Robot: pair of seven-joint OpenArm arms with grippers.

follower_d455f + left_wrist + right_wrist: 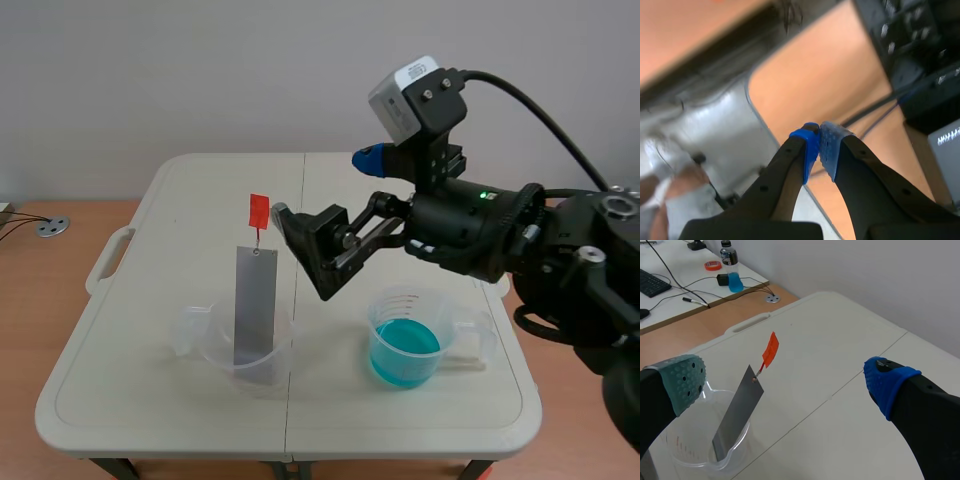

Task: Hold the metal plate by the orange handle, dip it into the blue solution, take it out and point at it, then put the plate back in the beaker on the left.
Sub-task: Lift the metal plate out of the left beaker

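Note:
The right gripper grips the metal plate by its orange handle (259, 211) next, to dip the plate into the blue solution (405, 350).
A grey metal plate (255, 305) stands tilted in the empty clear beaker (212, 345) on the left, its orange handle (259, 211) sticking up on a thin wire. My right gripper (301, 252) hangs open just right of the handle, apart from it. In the right wrist view the plate (737, 412), the handle (771, 349) and the beaker (685, 452) lie ahead between the fingers of the right gripper (785, 382). A beaker of blue solution (405, 350) stands at the right. My left gripper (819, 147) is shut on nothing, off the table.
The white folding table (140, 400) has a seam down its middle. A side desk (670, 295) with a keyboard, a bottle and a tape roll stands beyond the table. The left wrist view looks at an orange desk top and cables.

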